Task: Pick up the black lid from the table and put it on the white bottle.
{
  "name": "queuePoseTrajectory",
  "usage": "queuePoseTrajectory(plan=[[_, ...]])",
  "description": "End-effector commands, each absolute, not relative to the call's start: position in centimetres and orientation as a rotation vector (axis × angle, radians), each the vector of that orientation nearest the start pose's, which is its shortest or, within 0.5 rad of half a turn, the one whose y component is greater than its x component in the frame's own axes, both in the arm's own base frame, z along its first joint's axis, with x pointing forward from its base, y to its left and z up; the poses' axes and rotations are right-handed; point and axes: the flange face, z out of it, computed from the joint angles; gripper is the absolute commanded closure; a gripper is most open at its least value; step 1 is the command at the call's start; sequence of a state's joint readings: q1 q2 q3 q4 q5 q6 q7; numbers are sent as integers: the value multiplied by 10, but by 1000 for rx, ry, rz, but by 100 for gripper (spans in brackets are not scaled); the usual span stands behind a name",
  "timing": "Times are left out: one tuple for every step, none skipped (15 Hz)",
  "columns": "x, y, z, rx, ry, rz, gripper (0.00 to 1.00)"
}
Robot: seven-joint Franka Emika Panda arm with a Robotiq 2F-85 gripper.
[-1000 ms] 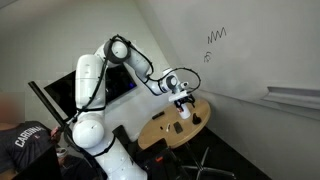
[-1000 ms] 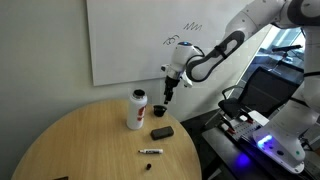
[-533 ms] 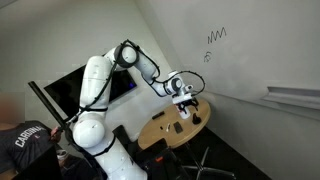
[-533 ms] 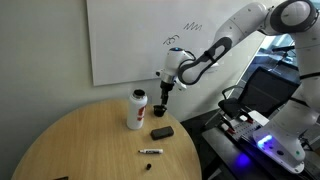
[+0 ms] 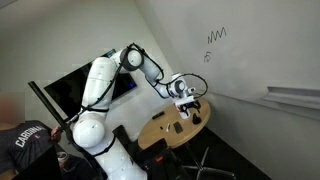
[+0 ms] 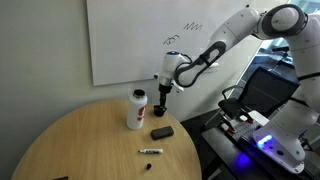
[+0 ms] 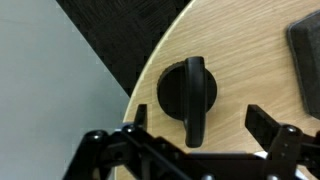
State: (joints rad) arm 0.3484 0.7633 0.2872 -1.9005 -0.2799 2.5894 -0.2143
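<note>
My gripper should close on the black lid now. The black lid's raised line [image 6: 159, 109] [image 7: 195, 101] is midway between my fingers, so they would hold the lid if I closed now.
The black lid [image 7: 176, 88], round with a raised ridge across it, lies on the light wooden table [image 7: 250, 70] near its edge. In the wrist view my gripper [image 7: 200, 120] is open, one finger on each side of the lid and just above it. In an exterior view the gripper [image 6: 163, 96] hangs over the lid [image 6: 158, 108], right beside the white bottle [image 6: 136, 108]. The bottle stands upright with a red label band and an open neck. In the other exterior view the gripper [image 5: 187, 100] is over the round table [image 5: 170, 128].
A flat black block [image 6: 161, 132] and a marker pen [image 6: 150, 152] lie on the table [image 6: 90, 140] in front of the bottle. The block's corner shows in the wrist view [image 7: 305, 50]. A whiteboard [image 6: 130, 35] hangs behind. Black equipment stands beside the table.
The gripper has moved down toward the lid and now sits over it. The lid, bottle, block and marker have not moved.
</note>
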Motion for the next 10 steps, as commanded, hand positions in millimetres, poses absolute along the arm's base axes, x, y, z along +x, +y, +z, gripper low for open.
queuePoseTrajectory(plan=[[500, 367, 100, -2685, -1530, 99, 0], [500, 367, 98, -2686, -1527, 100, 0], [500, 367, 97, -2684, -1529, 99, 25], [500, 367, 96, -2685, -1527, 101, 26], [501, 368, 95, -2685, -1526, 102, 34], [501, 368, 95, -2685, -1525, 103, 41], [501, 368, 94, -2686, -1524, 104, 51], [501, 368, 94, -2686, -1524, 104, 58], [502, 368, 94, -2687, -1522, 104, 66], [502, 368, 94, -2688, -1521, 103, 73]])
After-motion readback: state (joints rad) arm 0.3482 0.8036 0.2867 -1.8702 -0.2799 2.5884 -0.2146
